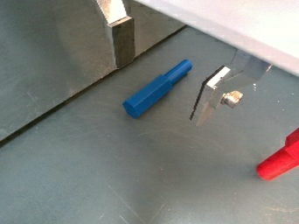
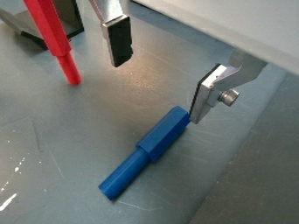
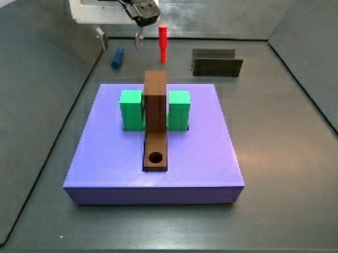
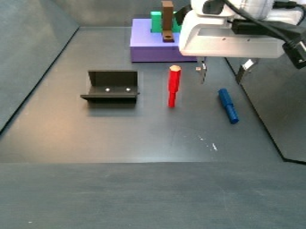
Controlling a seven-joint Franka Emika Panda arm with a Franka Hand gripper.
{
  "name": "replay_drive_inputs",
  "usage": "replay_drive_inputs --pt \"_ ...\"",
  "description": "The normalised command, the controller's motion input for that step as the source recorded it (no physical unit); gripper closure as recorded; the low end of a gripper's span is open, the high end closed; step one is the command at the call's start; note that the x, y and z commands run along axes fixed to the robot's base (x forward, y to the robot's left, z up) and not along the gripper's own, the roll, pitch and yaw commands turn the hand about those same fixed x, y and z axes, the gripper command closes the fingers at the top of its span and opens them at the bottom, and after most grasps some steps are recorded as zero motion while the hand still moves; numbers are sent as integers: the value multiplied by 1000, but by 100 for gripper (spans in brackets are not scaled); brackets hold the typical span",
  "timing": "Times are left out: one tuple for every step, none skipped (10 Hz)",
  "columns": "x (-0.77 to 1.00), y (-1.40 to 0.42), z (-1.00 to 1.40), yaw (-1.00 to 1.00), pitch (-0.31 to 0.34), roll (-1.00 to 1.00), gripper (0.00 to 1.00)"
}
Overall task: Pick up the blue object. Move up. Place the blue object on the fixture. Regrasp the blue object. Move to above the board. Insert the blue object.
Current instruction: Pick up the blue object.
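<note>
My gripper grabs the blue peg by its thicker end [image 3: 117,64] next, to stand the peg in the dark fixture [image 3: 216,63].
The blue object is a short bright blue peg lying flat on the grey floor, seen in both wrist views [image 1: 158,88] [image 2: 145,154] and both side views [image 3: 117,57] [image 4: 227,105]. My gripper [image 1: 160,87] [image 2: 158,92] [image 4: 224,73] is open and empty, hovering just above the peg; it also shows in a side view [image 3: 137,16]. One end of the peg lies close to one finger [image 2: 211,96]. The dark fixture [image 4: 111,87] [image 3: 216,63] stands apart on the floor. The brown board [image 3: 156,119] with its round hole lies on the purple slab between two green blocks [image 3: 132,109].
A thin red upright stick [image 4: 174,85] [image 2: 56,39] [image 1: 281,157] stands on the floor close beside the gripper and peg. The large purple slab [image 3: 199,163] [image 4: 146,43] carries the board. Grey walls enclose the floor.
</note>
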Motion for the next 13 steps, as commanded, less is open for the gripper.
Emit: replay_drive_inputs --pt "111 63 -271 43 -27 0 0" --pt "0 51 -314 34 -59 0 0" --pt "-60 0 -326 54 -111 0 0" --pt "-146 0 -291 43 -143 0 0" --pt "0 0 -63 3 -63 0 0" --pt "0 0 -114 0 -53 0 0" --pt "0 0 -134 0 -51 0 0" --pt "0 0 -163 0 -61 0 0" --pt "0 0 -251 0 -90 0 0" --pt "0 0 -234 0 -89 0 0" --pt "0 -57 0 6 -24 -6 0" --pt "0 -43 0 0 -46 -29 0" --pt "0 -9 -97 0 -84 -23 0"
